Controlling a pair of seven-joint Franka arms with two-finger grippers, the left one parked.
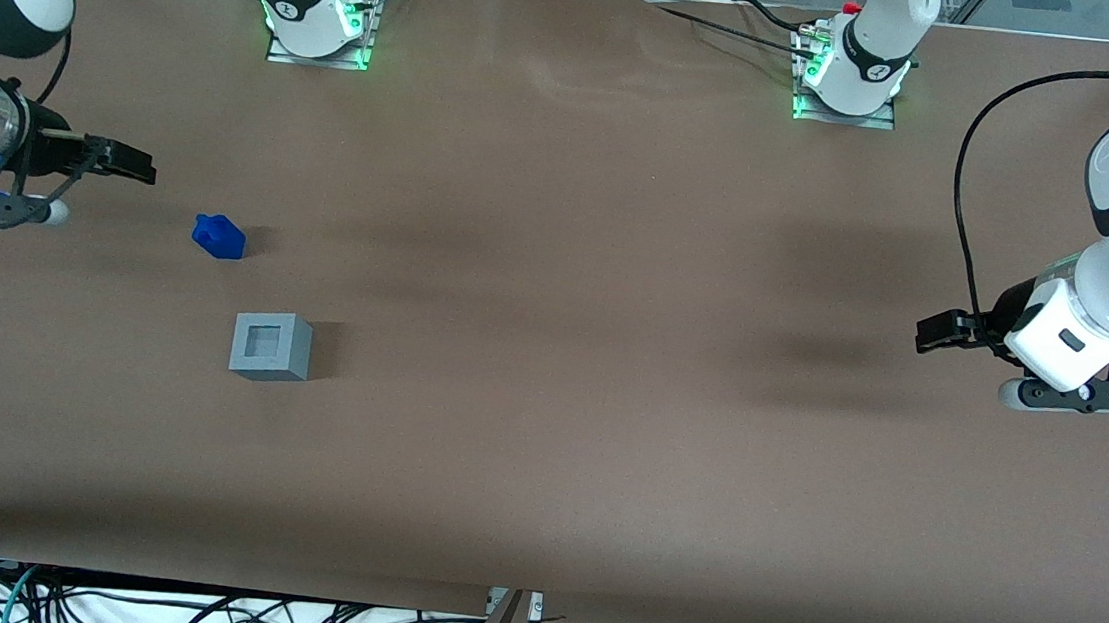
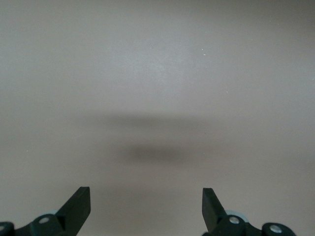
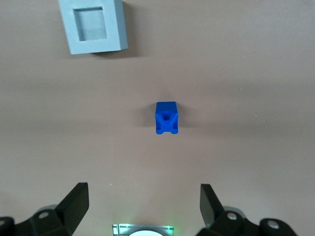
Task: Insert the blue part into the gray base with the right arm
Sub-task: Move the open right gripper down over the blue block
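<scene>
My right gripper should next hold the blue part by its notched end (image 3: 167, 126), so that the part's plain square end stays free to go into the gray base's hole (image 3: 90, 24).
The blue part (image 1: 219, 236) lies on the brown table, a small bright blue block; it also shows in the right wrist view (image 3: 166, 118). The gray base (image 1: 271, 346) stands on the table nearer the front camera than the blue part, its square recess facing up; it also shows in the right wrist view (image 3: 93, 25). My right gripper (image 1: 131, 163) hangs above the table at the working arm's end, beside the blue part and apart from it. It is open and empty, its fingers (image 3: 74, 206) spread wide in the right wrist view.
Two arm bases (image 1: 318, 5) (image 1: 852, 72) with green lights stand at the table edge farthest from the front camera. Cables lie below the table's near edge (image 1: 187, 611).
</scene>
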